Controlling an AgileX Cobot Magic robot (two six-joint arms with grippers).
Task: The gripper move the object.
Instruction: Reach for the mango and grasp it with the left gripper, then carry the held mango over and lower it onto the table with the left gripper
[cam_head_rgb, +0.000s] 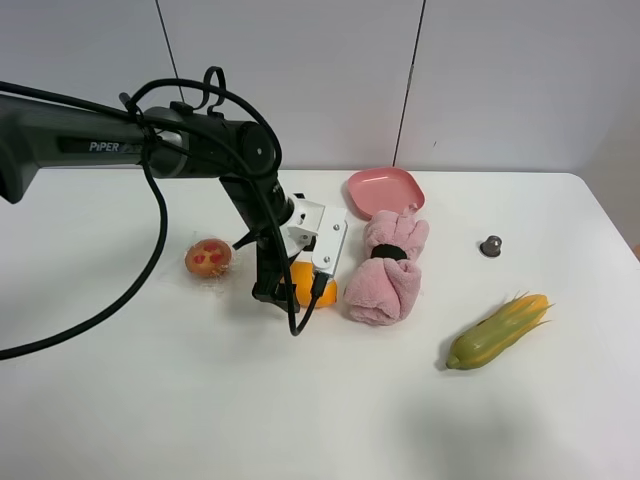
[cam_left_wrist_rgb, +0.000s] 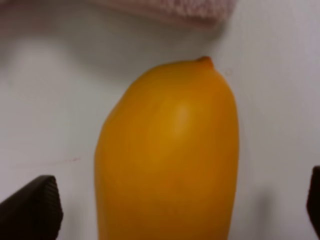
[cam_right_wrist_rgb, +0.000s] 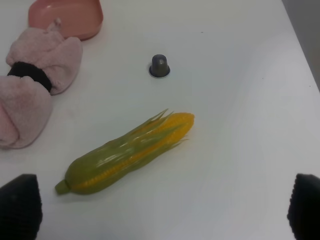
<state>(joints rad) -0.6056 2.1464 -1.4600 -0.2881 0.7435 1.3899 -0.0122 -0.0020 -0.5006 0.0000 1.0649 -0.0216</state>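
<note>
My left gripper picks up the mango across its long facing sides next, since the mango (cam_left_wrist_rgb: 170, 160) tapers to a rounded tip (cam_left_wrist_rgb: 202, 65).
The orange-yellow mango (cam_head_rgb: 303, 274) lies on the white table (cam_head_rgb: 150, 400) near the middle, just left of a pink towel. My left gripper (cam_head_rgb: 293, 290), black with a white housing, hangs right over it. In the left wrist view the mango (cam_left_wrist_rgb: 170, 160) fills the space between the two black fingertips (cam_left_wrist_rgb: 31, 210). The jaws stand wide apart on either side of it, and I see no contact. My right gripper (cam_right_wrist_rgb: 162, 210) is open and empty above the table's right side. It is out of the exterior high view.
A wrapped round pastry (cam_head_rgb: 208, 258) lies left of the mango. A rolled pink towel (cam_head_rgb: 385, 268) lies right of it, with a pink plate (cam_head_rgb: 385, 190) behind. A corn cob (cam_head_rgb: 497, 332) and a small grey capsule (cam_head_rgb: 491, 245) lie at the right.
</note>
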